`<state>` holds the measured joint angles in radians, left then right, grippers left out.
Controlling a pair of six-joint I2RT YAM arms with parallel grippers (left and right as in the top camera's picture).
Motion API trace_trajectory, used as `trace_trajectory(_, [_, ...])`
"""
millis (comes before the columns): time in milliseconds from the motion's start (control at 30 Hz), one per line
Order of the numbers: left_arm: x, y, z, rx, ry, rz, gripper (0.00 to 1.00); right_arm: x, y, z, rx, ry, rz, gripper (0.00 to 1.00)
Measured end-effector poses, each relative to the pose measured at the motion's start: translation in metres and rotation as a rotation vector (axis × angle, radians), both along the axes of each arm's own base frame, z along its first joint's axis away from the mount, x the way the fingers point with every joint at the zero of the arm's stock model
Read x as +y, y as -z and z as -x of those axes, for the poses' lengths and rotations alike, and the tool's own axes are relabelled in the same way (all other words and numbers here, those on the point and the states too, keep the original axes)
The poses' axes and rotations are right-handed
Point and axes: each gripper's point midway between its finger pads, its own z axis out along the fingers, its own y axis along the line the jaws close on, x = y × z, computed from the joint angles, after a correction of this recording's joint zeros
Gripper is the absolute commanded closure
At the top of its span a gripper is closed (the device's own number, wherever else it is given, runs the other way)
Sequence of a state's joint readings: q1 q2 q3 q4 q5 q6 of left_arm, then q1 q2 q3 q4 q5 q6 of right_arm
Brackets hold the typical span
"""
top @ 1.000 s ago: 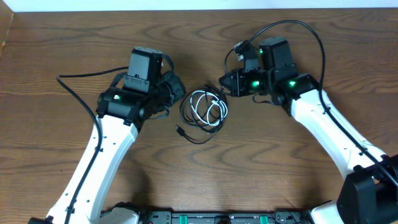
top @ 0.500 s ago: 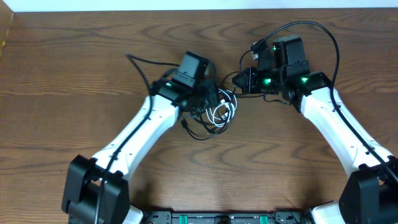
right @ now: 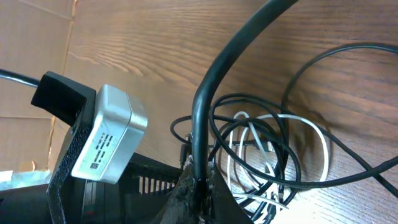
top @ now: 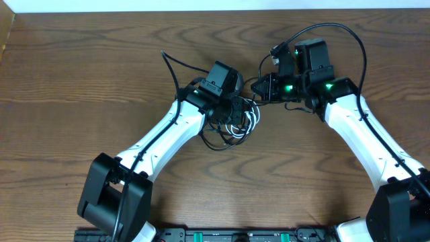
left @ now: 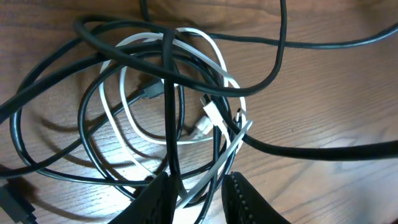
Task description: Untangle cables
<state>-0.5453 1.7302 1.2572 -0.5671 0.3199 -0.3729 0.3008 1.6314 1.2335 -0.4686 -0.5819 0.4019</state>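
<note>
My left gripper grabs the white cord (top: 237, 125) next by its part crossing the black cord's loops, to draw the white cord free and untangle it.
The cables lie in one tangled coil at mid-table: a thin black cord (top: 215, 143) looped with a thin white cord (top: 237, 125). My left gripper (top: 236, 111) is down on the coil. In the left wrist view its fingers (left: 199, 199) stand slightly apart, and strands of the black cord (left: 168, 81) and white cord (left: 208, 113) pass through the gap. My right gripper (top: 258, 87) sits at the coil's upper right edge. In the right wrist view it (right: 200, 186) is shut on a black cord (right: 214, 81) that arcs up from the jaws, with the white cord (right: 323, 143) beyond.
The wooden table (top: 80, 74) carries only the coil and both arms. The left arm's wrist camera housing (right: 102, 134) shows close to the right gripper. Thicker black arm cables (top: 336, 30) loop above the right wrist.
The left arm swung right from beside the coil onto it and its jaws widened slightly. The right gripper shifted slightly right, staying shut; the coil slid a little right.
</note>
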Motion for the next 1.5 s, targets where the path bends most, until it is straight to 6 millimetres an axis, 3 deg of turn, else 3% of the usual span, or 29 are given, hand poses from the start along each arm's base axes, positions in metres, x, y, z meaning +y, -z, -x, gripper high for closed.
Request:
trace_trajectory(533, [0.002,0.002,0.003,-0.023,0.079,-0.029,0.72,-0.003,0.004,0.002,0.017,0.009,0.017,0.99])
trace_trajectory(633, [0.002,0.007,0.003,-0.017,0.084,-0.035,0.87,-0.003,0.004,0.002,0.017,0.010,0.017,0.99])
trace_trajectory(733, [0.002,0.014,0.003,-0.004,0.084,-0.042,0.92,-0.003,0.004,0.002,0.020,0.010,0.018,0.99])
trace_trajectory(1033, [0.004,0.013,-0.001,-0.018,0.078,-0.037,0.92,-0.008,0.012,0.006,0.051,0.027,0.050,0.99])
trace_trajectory(1167, [0.015,-0.014,-0.009,-0.074,0.044,-0.008,0.92,-0.014,0.017,0.008,0.067,0.046,0.083,0.99])
trace_trajectory(1367, [0.050,-0.093,-0.021,-0.254,-0.058,0.079,0.92,-0.023,0.025,0.009,0.087,0.078,0.135,0.99])
trace_trajectory(1500, [0.078,-0.134,-0.024,-0.351,-0.136,0.116,0.92,-0.029,0.031,0.011,0.104,0.097,0.171,0.99])
